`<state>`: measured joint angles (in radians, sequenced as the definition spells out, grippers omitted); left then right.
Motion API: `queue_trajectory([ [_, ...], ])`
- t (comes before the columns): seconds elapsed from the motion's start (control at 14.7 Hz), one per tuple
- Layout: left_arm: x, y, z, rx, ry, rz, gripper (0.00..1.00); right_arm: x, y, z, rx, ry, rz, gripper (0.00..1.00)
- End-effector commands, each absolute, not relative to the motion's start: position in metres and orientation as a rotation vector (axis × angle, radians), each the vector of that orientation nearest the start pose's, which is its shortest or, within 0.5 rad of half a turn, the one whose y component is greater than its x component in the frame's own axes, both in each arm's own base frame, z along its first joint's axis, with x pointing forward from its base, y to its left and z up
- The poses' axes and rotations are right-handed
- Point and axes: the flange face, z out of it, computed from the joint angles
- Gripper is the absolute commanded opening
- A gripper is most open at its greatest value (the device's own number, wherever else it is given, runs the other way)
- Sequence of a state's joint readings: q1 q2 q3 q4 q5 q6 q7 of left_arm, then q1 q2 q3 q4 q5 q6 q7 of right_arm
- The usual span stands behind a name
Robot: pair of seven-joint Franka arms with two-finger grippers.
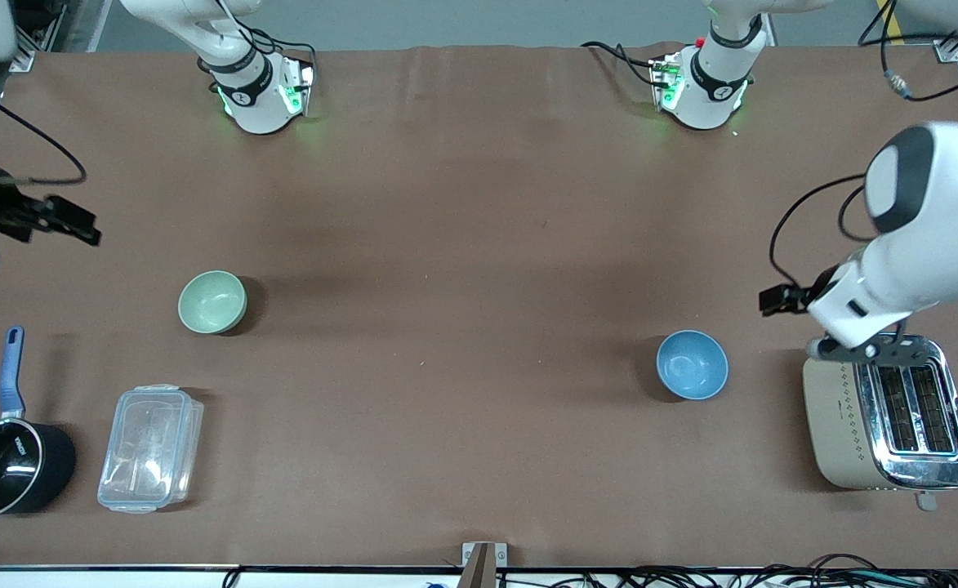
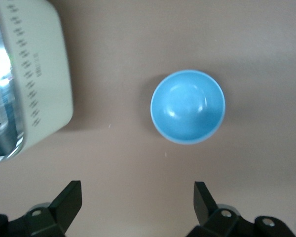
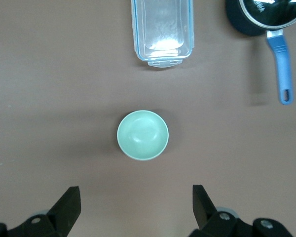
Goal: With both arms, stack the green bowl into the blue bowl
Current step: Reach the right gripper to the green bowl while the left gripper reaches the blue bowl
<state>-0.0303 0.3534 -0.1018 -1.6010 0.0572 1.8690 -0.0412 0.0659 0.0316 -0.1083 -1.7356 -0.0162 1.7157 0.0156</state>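
Observation:
The green bowl needs to be stacked into the blue bowl, so my right gripper should pick it up by its rim (image 1: 212, 273) next.
The pale green bowl (image 1: 212, 302) stands upright and empty toward the right arm's end of the table. The sky-blue bowl (image 1: 692, 365) stands upright and empty toward the left arm's end, a little nearer the front camera. My right gripper (image 3: 136, 193) is open and empty, up in the air over bare cloth beside the green bowl (image 3: 143, 135). My left gripper (image 2: 138, 190) is open and empty, up in the air over bare cloth beside the blue bowl (image 2: 188, 106). In the front view the left hand (image 1: 850, 347) hangs over the toaster's edge, and the right hand (image 1: 70, 222) is at the table's end.
A beige and chrome toaster (image 1: 887, 416) stands beside the blue bowl at the left arm's end, also in the left wrist view (image 2: 24, 84). A clear lidded container (image 1: 150, 447) and a black saucepan with a blue handle (image 1: 5, 465) lie nearer the front camera than the green bowl.

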Motion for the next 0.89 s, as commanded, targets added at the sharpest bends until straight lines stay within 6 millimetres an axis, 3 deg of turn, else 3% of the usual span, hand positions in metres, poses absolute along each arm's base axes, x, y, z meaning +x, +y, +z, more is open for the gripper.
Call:
queue_trajectory([
  [0.0,0.655,-0.079,0.366,-3.117,0.15,0.075,1.0,0.552,-0.045,0.47,-3.157,0.05,0.074,1.0],
  [0.14,0.663,-0.082,0.318,-3.128,0.129,0.049,0.99,0.545,-0.064,0.421,-3.158,-0.02,0.035,1.0],
  [0.41,0.668,-0.081,0.251,-3.144,0.123,0.053,0.77,0.529,-0.086,0.328,-3.191,-0.04,0.036,1.0],
  [0.61,0.668,-0.081,0.23,-3.146,0.124,0.065,0.62,0.522,-0.085,0.272,-3.191,-0.045,0.063,1.0],
  [0.82,0.667,-0.089,0.225,-3.146,0.135,0.077,0.24,0.515,-0.077,0.235,-3.189,-0.058,0.101,1.0],
])
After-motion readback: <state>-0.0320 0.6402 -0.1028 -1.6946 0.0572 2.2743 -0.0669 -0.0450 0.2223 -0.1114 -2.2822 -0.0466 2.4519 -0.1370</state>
